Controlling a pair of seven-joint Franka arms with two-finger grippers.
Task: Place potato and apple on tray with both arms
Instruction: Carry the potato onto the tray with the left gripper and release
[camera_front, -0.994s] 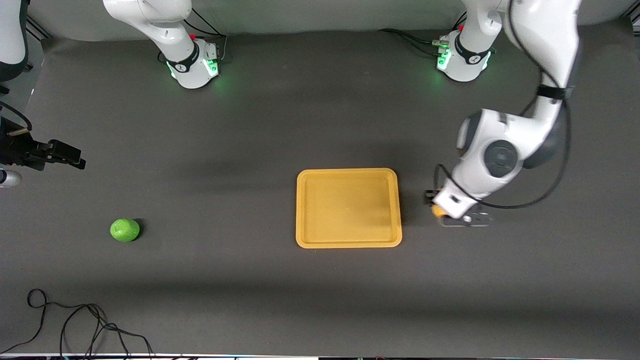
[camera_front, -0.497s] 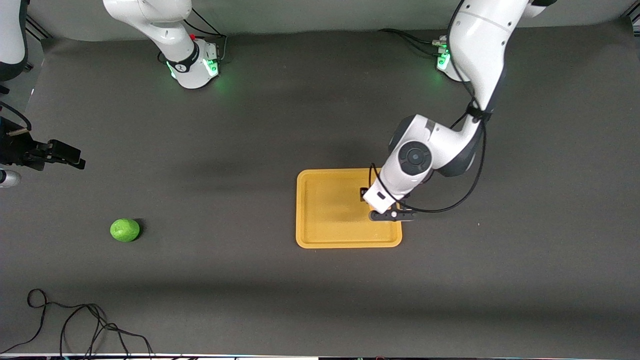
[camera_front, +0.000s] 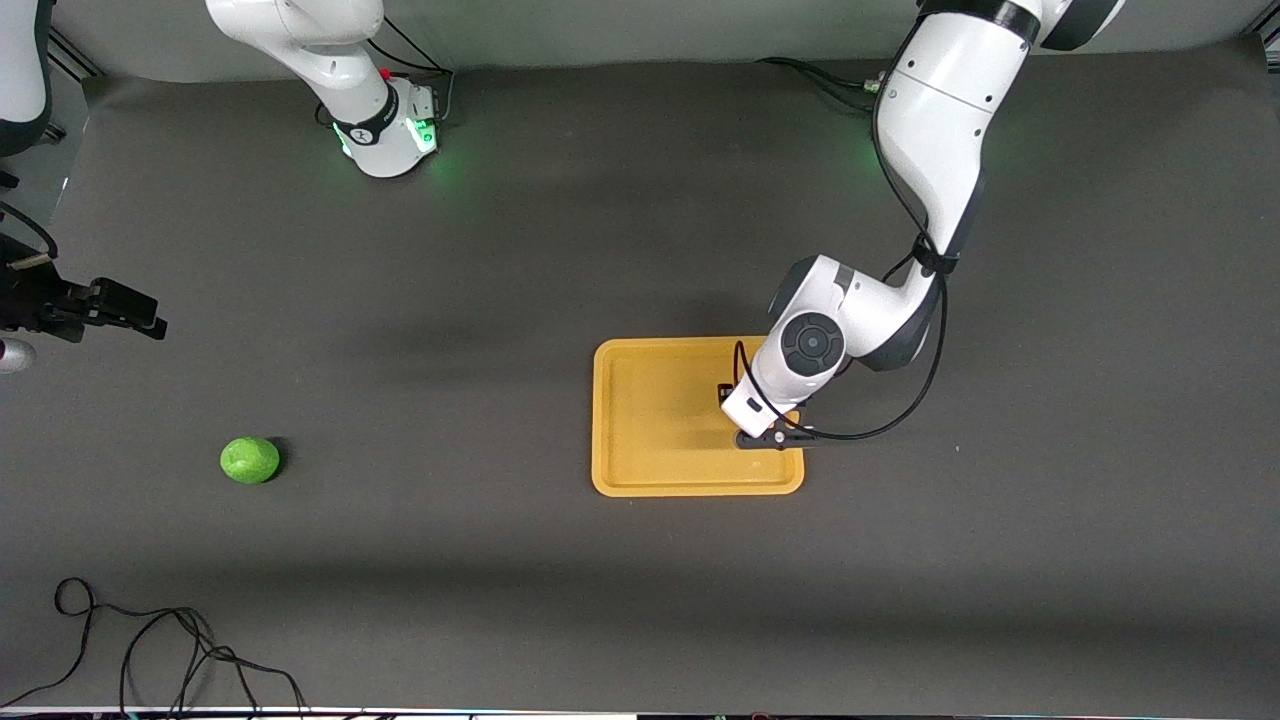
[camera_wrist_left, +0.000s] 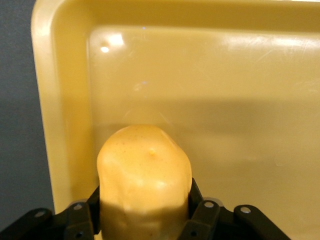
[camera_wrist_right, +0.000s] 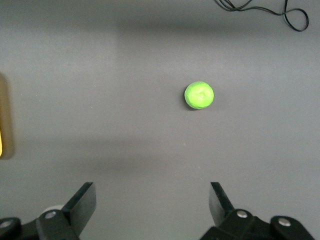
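My left gripper is ready to open now. The potato sits low inside the tray's rim, over the tray's bottom, in my left wrist view.
The yellow-orange tray (camera_front: 650, 400) lies mid-table. My left gripper (camera_front: 768, 432) is low over the tray's end toward the left arm, near the corner nearer the camera. In the left wrist view it (camera_wrist_left: 145, 207) is shut on the yellow-tan potato (camera_wrist_left: 145, 170), with the tray floor (camera_wrist_left: 225, 100) just below; I cannot tell whether the potato touches it. The wrist hides the potato in the front view. The green apple (camera_front: 249, 460) sits on the mat toward the right arm's end. My right gripper (camera_front: 125, 310) waits open and empty above the mat; its wrist view (camera_wrist_right: 152, 202) shows the apple (camera_wrist_right: 199, 95) well ahead.
A black cable (camera_front: 150, 640) loops on the mat at the front edge, nearer the camera than the apple, and shows in the right wrist view (camera_wrist_right: 260, 7). A dark grey mat (camera_front: 450, 300) covers the table.
My left arm carried the potato from beside the tray to over its floor and lowered it. The right arm has moved slightly to the left, and the apple has not moved.
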